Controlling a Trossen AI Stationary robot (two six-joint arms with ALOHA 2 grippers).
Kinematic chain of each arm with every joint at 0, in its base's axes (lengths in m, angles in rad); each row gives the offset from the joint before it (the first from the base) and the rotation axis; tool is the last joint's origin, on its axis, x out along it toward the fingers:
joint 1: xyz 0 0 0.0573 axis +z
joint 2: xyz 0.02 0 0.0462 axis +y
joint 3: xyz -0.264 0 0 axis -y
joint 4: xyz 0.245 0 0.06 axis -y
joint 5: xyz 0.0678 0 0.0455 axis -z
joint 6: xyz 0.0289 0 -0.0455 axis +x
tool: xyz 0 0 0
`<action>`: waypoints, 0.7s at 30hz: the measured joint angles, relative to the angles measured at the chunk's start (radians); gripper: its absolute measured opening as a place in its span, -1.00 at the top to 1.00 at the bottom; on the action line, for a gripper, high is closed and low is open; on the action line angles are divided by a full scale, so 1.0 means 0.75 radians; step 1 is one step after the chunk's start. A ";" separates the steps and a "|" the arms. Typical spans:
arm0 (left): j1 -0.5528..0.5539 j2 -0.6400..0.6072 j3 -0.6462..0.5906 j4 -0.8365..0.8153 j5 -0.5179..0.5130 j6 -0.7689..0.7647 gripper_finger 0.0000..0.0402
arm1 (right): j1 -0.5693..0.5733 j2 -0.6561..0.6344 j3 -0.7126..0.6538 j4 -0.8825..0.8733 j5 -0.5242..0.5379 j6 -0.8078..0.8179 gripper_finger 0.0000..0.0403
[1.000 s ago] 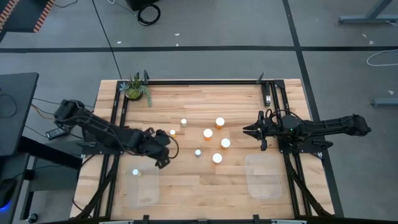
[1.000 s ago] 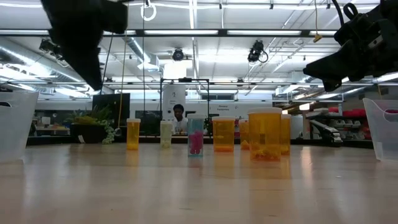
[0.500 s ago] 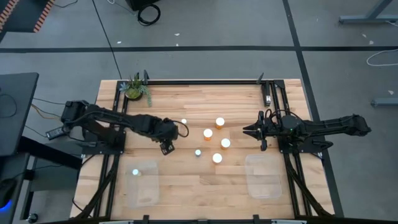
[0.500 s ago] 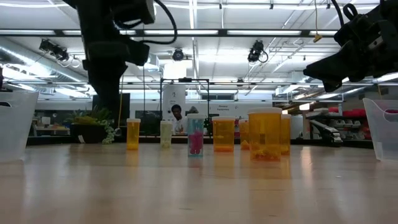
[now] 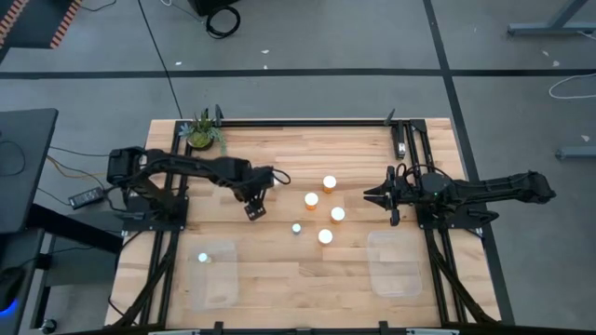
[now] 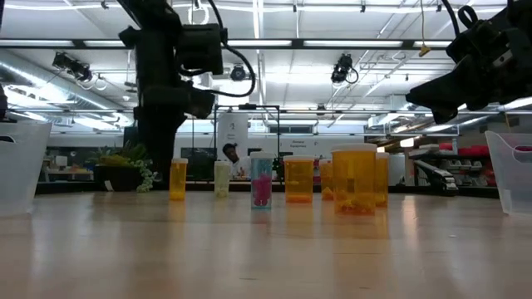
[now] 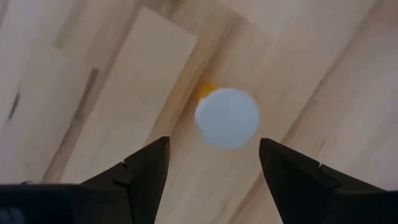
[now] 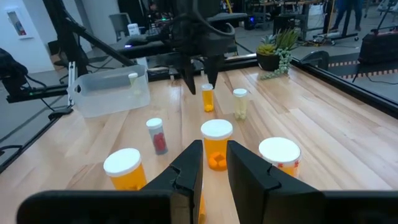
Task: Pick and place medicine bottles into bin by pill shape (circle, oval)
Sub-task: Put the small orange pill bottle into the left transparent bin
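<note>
My left gripper needs to grab this medicine bottle by its white cap (image 7: pixel 227 118) next, to sort it into the clear bin by pill shape.
Several white-capped medicine bottles stand upright on their bases mid-table: orange ones (image 5: pixel 330 182) (image 5: pixel 311 198) (image 5: pixel 337 214) and a small clear one (image 5: pixel 296 227). My left gripper (image 5: pixel 255 201) points down over a small orange bottle (image 7: pixel 227 118). Its fingers are open and stand on either side of the white cap, above it, touching nothing; the right wrist view shows the gripper (image 8: pixel 199 78) above that bottle (image 8: pixel 208 98). My right gripper (image 5: pixel 371 195) hovers level at the table's right, a narrow gap between its fingers (image 8: pixel 213 158), nothing in it.
A clear bin (image 5: pixel 214 279) at the near left holds one bottle (image 5: pixel 203 258); a second clear bin (image 5: pixel 396 265) sits at the near right. A green potted plant (image 5: pixel 202 133) stands at the far left corner. A whitish bottle (image 8: pixel 240 102) stands close beside the orange one.
My left gripper has swung from beside the near-left bin toward the table's far edge and a little to the right. It has come down over the small orange bottle and now points more steeply downward. The bottles have stayed in place.
</note>
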 joint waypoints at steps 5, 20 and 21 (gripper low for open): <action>0.036 0.019 0.000 0.063 0.064 0.057 -0.29 | 0.000 0.005 0.000 -0.010 0.000 0.000 0.61; 0.019 0.034 0.001 0.135 0.065 0.067 0.00 | 0.000 0.032 0.000 -0.032 0.000 0.000 0.61; 0.014 0.034 0.001 0.135 0.064 0.067 0.03 | 0.000 0.033 0.000 -0.037 0.000 0.000 0.61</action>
